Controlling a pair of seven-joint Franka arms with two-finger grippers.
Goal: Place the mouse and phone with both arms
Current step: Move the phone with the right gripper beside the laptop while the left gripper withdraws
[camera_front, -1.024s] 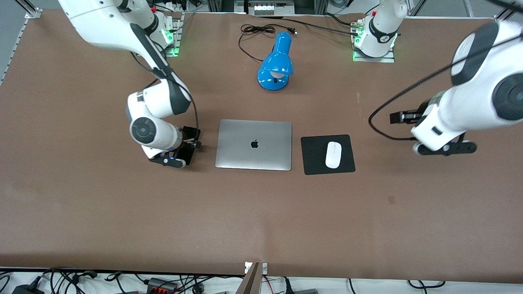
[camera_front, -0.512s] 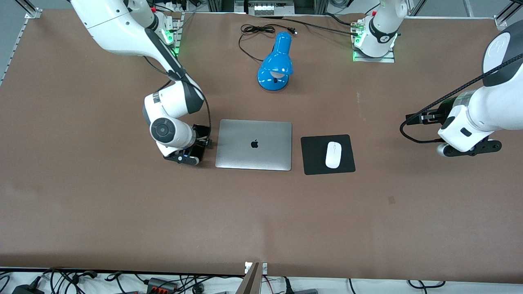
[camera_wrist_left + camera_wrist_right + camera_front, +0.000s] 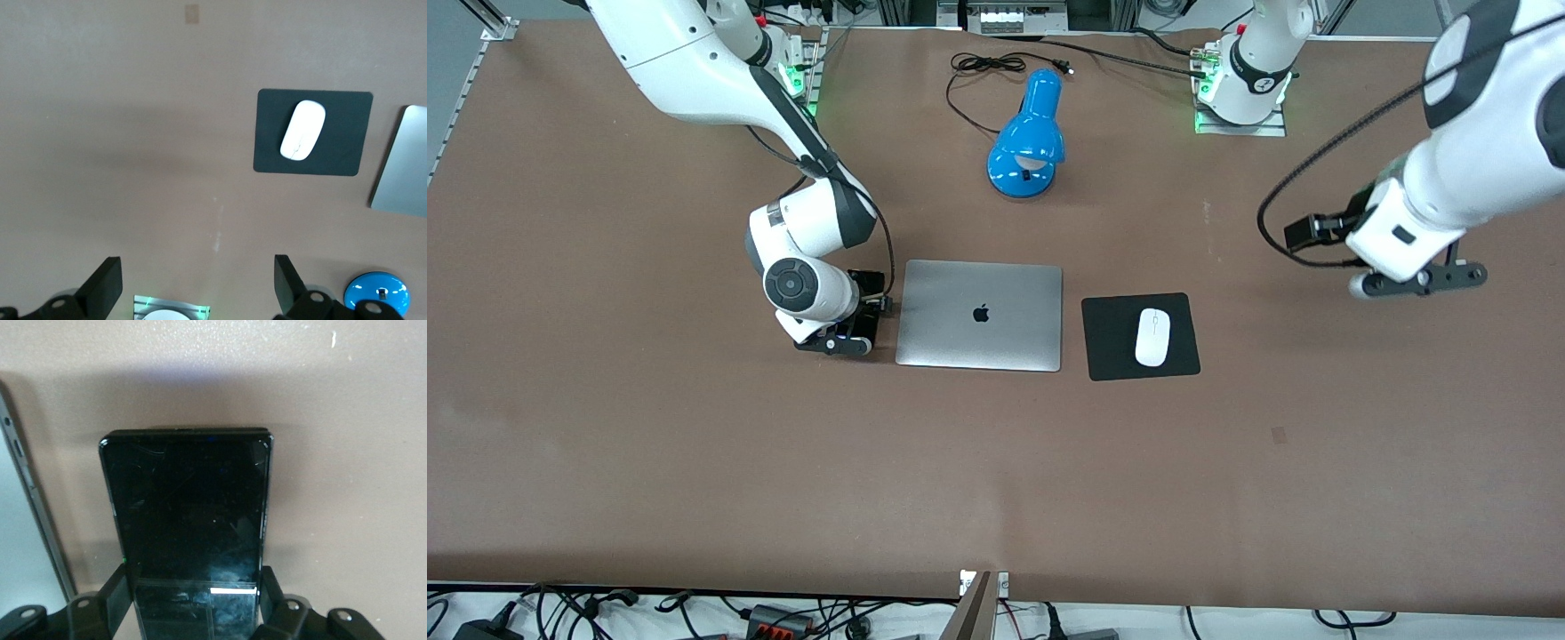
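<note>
My right gripper lets go of the phone now, since it holds the phone (image 3: 187, 513) low over the table beside the laptop and the phone would lie flat.
The black phone (image 3: 187, 513) sits between the fingers of my right gripper (image 3: 193, 593), which is shut on it. The gripper (image 3: 845, 336) holds the phone low over the table, right beside the laptop's edge at the right arm's end. In the front view the wrist hides most of the phone. The white mouse (image 3: 1152, 336) lies on the black mat (image 3: 1112, 342); it also shows in the left wrist view (image 3: 302, 130). My left gripper (image 3: 1418, 280) is open and empty, up in the air over bare table toward the left arm's end (image 3: 197, 287).
A closed silver laptop (image 3: 978, 316) lies between the phone and the mat. A blue desk lamp (image 3: 1030, 133) with a black cable (image 3: 978, 67) lies toward the robots' bases. The mat (image 3: 340, 157) and laptop edge (image 3: 403, 167) show in the left wrist view.
My right gripper has carried the phone closer to the laptop's edge. My left gripper has swung away from the mat and then back, toward the bases.
</note>
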